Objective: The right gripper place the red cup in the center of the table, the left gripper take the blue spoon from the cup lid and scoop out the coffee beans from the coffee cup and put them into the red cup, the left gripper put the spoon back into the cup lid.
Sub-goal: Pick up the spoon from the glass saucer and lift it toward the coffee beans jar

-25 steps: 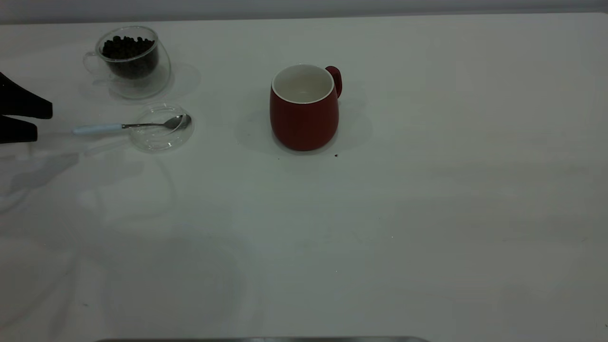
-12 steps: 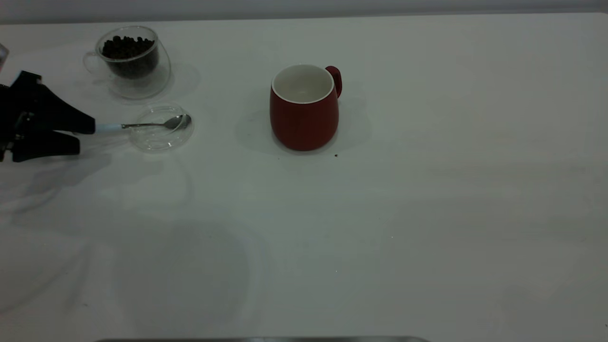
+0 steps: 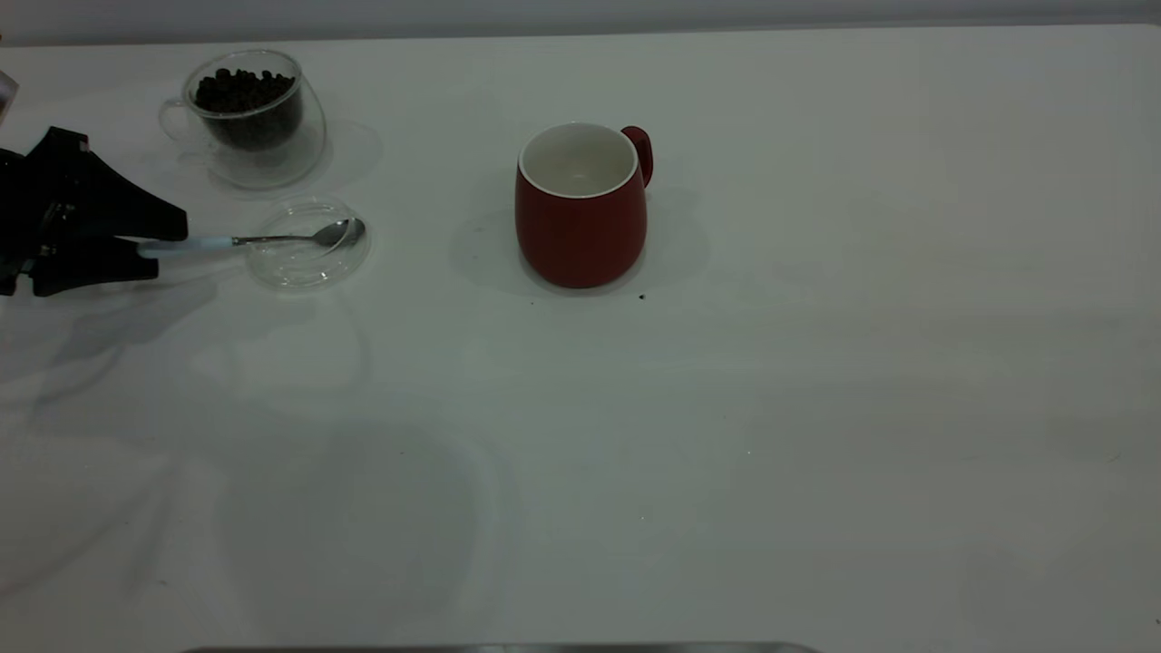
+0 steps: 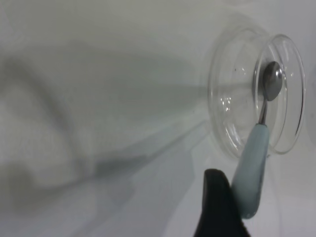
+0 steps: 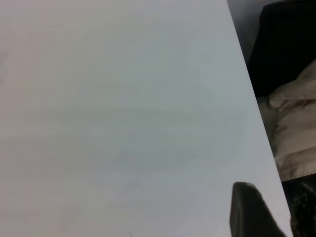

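Note:
My fingers are on either side of the spoon handle beside the cup lid and closing would catch the blue spoon, so it is now time for my left gripper to close.
The red cup stands upright and empty at the table's centre back. The coffee cup holds coffee beans at the far left. The cup lid lies in front of it. The blue spoon rests with its bowl in the lid and its handle pointing left. My left gripper is open, its fingers either side of the handle's end. In the left wrist view one finger touches the spoon handle, with the lid beyond. Only one finger of my right gripper shows, over the table's edge.
A tiny dark speck lies just in front of the red cup. The right wrist view shows the table's edge with dark and pale things beyond it.
My left gripper came in from the left edge towards the spoon. It now has the end of the handle between its fingers. The cups, lid and spoon have not moved.

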Robot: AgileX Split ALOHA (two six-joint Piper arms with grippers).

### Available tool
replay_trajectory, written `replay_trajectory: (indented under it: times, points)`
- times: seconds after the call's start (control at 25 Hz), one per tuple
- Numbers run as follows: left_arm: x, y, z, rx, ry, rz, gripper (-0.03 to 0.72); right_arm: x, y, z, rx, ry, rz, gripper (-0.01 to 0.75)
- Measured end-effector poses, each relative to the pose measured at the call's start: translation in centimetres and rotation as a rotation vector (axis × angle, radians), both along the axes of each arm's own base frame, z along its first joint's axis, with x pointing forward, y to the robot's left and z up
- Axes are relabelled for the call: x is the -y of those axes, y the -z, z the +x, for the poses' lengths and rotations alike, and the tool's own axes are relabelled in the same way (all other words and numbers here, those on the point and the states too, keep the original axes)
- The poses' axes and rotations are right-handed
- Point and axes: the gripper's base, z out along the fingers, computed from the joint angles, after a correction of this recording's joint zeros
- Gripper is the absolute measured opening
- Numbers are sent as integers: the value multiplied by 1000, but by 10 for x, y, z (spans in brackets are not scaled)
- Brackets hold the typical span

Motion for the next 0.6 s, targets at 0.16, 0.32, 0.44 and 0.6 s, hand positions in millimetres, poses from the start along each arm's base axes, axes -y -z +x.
replay_trajectory:
  times: [0.16,0.32,0.44,0.6]
  points:
    - [0,0,0,1,0,0,500,0,0,0,0,0,0,244]
    - [0,0,0,1,0,0,435,0,0,0,0,0,0,244]
    - [0,0,0,1,0,0,404,0,0,0,0,0,0,244]
    - [0,0,0,1,0,0,392,0,0,0,0,0,0,244]
